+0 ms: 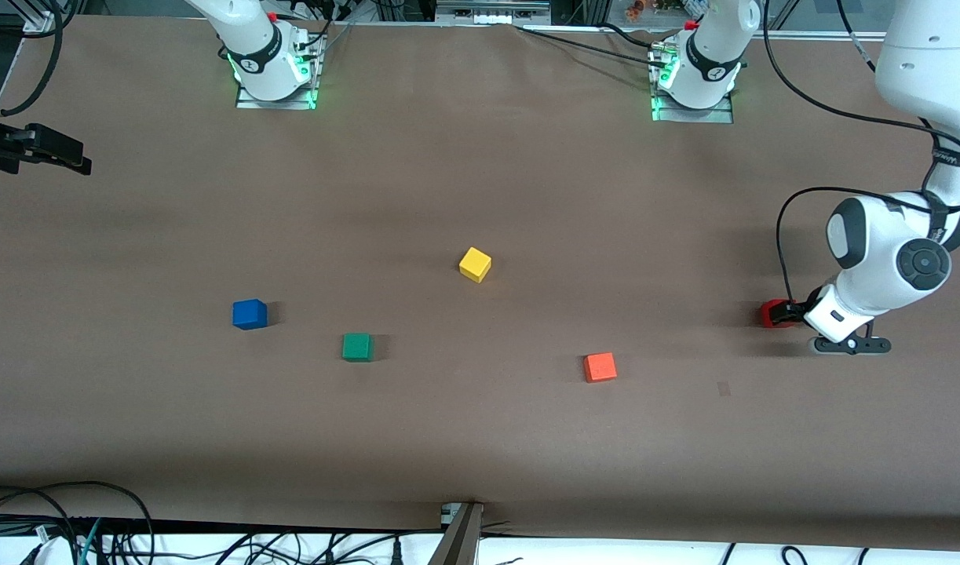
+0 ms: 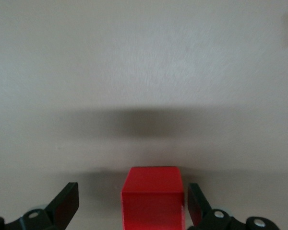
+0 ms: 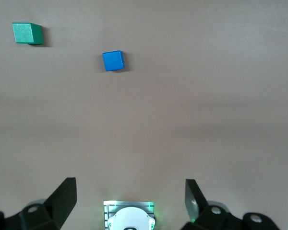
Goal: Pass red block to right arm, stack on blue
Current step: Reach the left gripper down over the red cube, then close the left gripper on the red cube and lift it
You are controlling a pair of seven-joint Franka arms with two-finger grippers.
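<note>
The left gripper grips the red block's two opposite sides next, to pass the red block for stacking on blue point(image 1: 250, 315).
The red block point(image 1: 770, 315) rests on the table near the left arm's end. My left gripper point(image 1: 784, 314) is low at the table and open, with the block between its fingers. In the left wrist view the red block point(image 2: 153, 197) sits between the fingers point(image 2: 67, 201); one finger is close against it and the other stands apart. The blue cube point(image 1: 250, 314) lies toward the right arm's end and also shows in the right wrist view point(image 3: 113, 61). My right gripper point(image 1: 71, 157) is open and empty, raised over the table's edge at the right arm's end.
A green cube point(image 1: 357, 347) lies beside the blue one, nearer the front camera, and shows in the right wrist view point(image 3: 27, 33). A yellow cube point(image 1: 475, 264) sits mid-table. An orange cube point(image 1: 600, 366) lies between the green and red blocks. The arm bases point(image 1: 275, 71) stand along the table's robot edge.
</note>
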